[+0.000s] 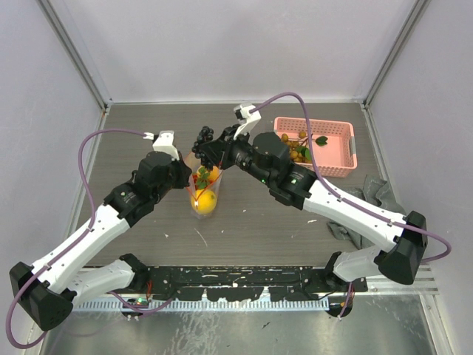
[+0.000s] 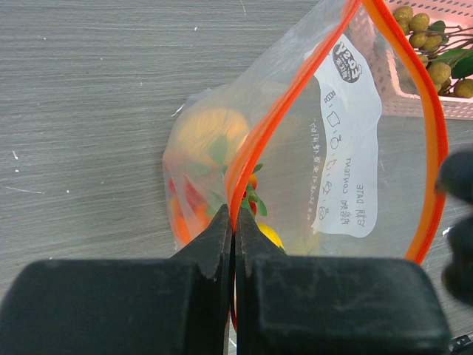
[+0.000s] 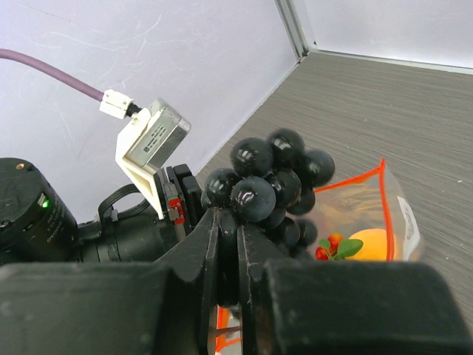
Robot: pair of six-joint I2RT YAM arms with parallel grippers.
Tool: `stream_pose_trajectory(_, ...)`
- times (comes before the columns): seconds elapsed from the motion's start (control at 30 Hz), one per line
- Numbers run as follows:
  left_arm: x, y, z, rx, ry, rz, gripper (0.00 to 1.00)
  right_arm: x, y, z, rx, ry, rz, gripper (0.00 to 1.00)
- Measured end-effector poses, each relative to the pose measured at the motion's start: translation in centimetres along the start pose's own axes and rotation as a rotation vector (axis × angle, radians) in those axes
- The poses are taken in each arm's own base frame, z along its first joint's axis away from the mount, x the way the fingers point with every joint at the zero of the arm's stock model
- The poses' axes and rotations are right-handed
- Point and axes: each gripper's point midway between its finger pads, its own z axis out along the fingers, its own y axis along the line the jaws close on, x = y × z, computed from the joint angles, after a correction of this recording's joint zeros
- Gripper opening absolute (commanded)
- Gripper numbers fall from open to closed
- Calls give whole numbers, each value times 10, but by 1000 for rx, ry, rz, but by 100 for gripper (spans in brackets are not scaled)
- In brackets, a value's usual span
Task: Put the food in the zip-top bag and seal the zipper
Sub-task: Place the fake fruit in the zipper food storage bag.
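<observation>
The bunch [image 3: 273, 177] still sticks out over the bag's red-orange rim, so my right gripper keeps hold of the dark grapes until they are inside the bag.
The clear zip-top bag [image 1: 204, 194] stands on the table with its mouth open. My left gripper [image 2: 235, 222] is shut on its red-orange zipper [image 2: 255, 140] at one end of the mouth. Inside lie a yellow fruit [image 1: 205, 201], an orange fruit [image 3: 373, 242] and a small red-berry sprig. My right gripper [image 3: 228, 222] is shut on a bunch of dark glossy grapes [image 3: 270, 177], which hangs just above the bag's mouth [image 1: 203, 136]. A bunch of small brown balls [image 1: 299, 150] lies in the pink basket.
The pink lattice basket [image 1: 352, 148] stands at the back right, close behind the right arm. A grey cloth [image 1: 373, 194] lies crumpled at the right, partly under that arm. Grey walls close in the left, right and far sides.
</observation>
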Motion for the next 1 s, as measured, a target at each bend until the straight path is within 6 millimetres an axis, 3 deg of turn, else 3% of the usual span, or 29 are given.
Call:
stream_pose_trajectory(0.2, 2, 1, 0, -2, 3, 1, 0, 23, -14, 11, 46, 26, 22, 3)
stream_pose_trajectory(0.53, 3, 1, 1, -3, 4, 1, 0, 83, -53, 21, 200, 196, 15, 7)
stream_pose_trajectory(1.0, 2, 1, 0, -1, 2, 1, 0, 89, -77, 35, 347, 242, -36, 40)
